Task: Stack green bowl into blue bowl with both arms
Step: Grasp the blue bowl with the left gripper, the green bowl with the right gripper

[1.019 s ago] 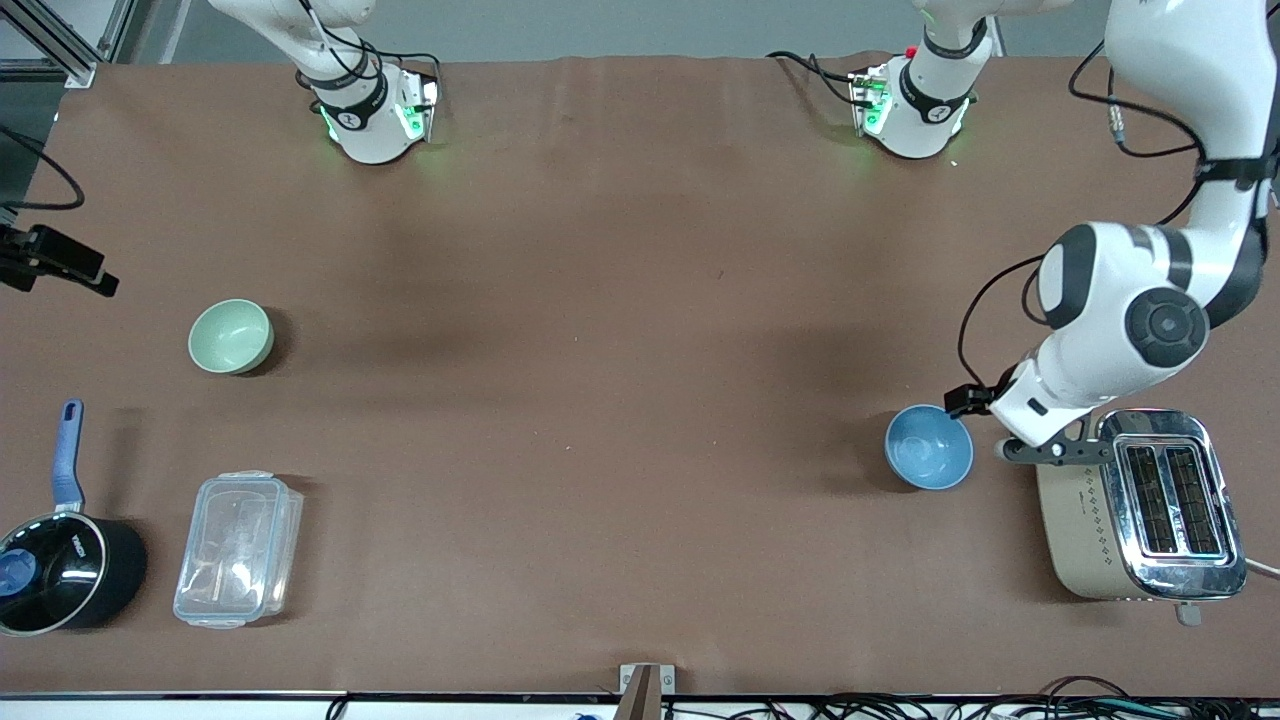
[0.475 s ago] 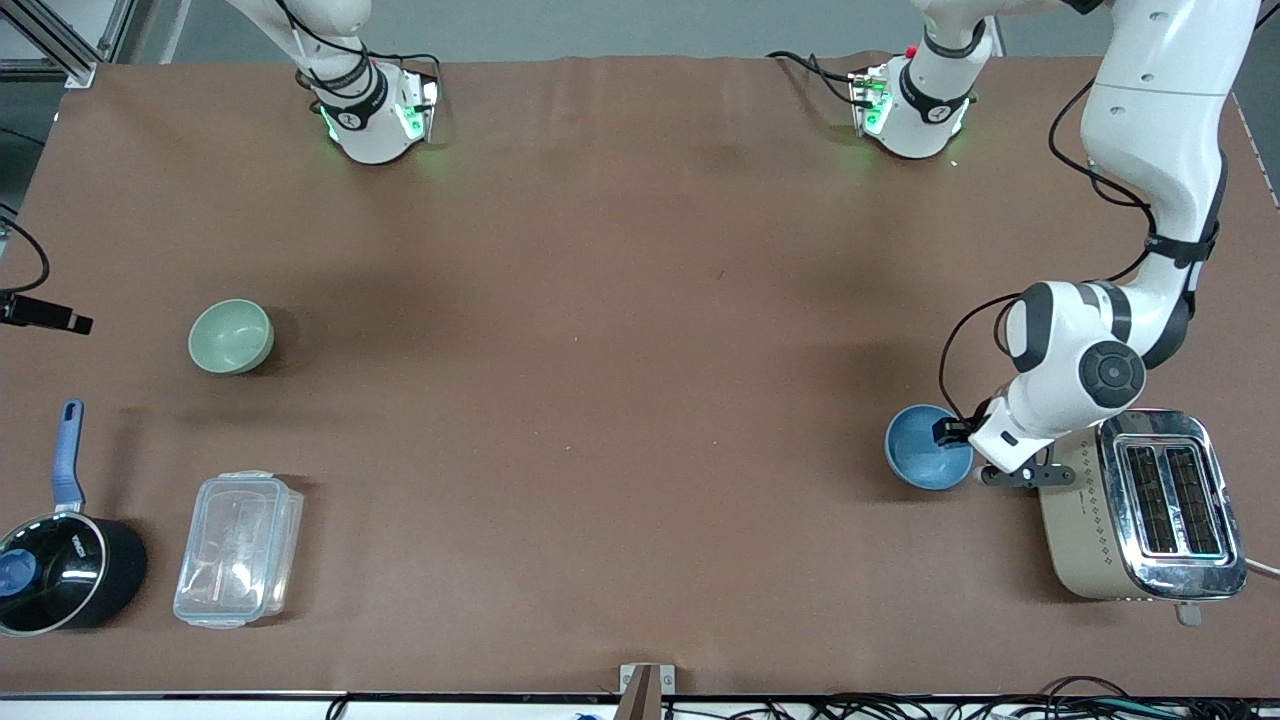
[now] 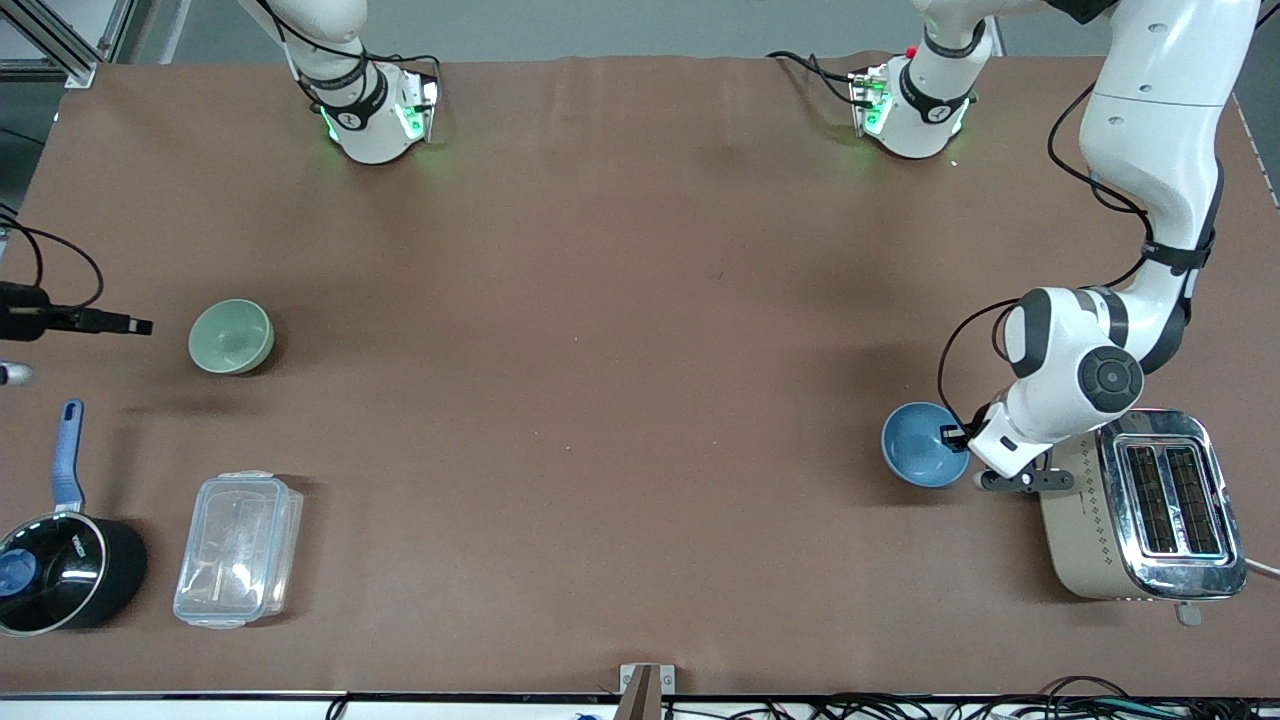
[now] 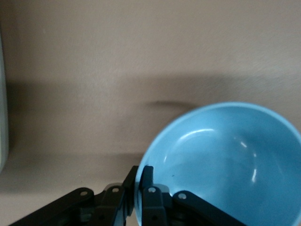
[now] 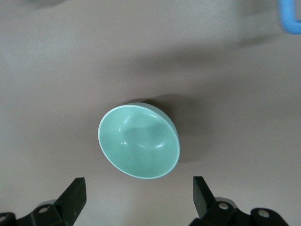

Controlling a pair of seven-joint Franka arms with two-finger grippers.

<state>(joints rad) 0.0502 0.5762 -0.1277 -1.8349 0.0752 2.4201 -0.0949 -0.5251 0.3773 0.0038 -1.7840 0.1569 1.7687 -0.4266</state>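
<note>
The robot's right gripper next needs to pick up the green bowl by its rim (image 3: 266, 314), so that the green bowl can be stacked into the blue bowl (image 3: 920, 455).
The blue bowl (image 3: 920, 455) sits beside the toaster at the left arm's end of the table. My left gripper (image 3: 955, 438) is shut on its rim on the toaster side. In the left wrist view the left gripper (image 4: 139, 181) has one finger inside the blue bowl (image 4: 225, 160) and one outside. The pale green bowl (image 3: 231, 337) stands upright at the right arm's end of the table. My right gripper (image 3: 125, 324) hangs beside it, low over the table. In the right wrist view the right gripper (image 5: 138, 195) is open and empty, with the green bowl (image 5: 139, 141) just ahead of its fingertips.
A beige and chrome toaster (image 3: 1140, 505) stands right beside the left gripper. A black saucepan with a blue handle (image 3: 60, 560) and a clear plastic container (image 3: 238, 548) lie nearer the front camera than the green bowl. The saucepan's blue handle shows in the right wrist view (image 5: 288, 16).
My left gripper came down onto the blue bowl's rim and closed on it, and the bowl shifted slightly. My right gripper moved in from the table's edge toward the green bowl.
</note>
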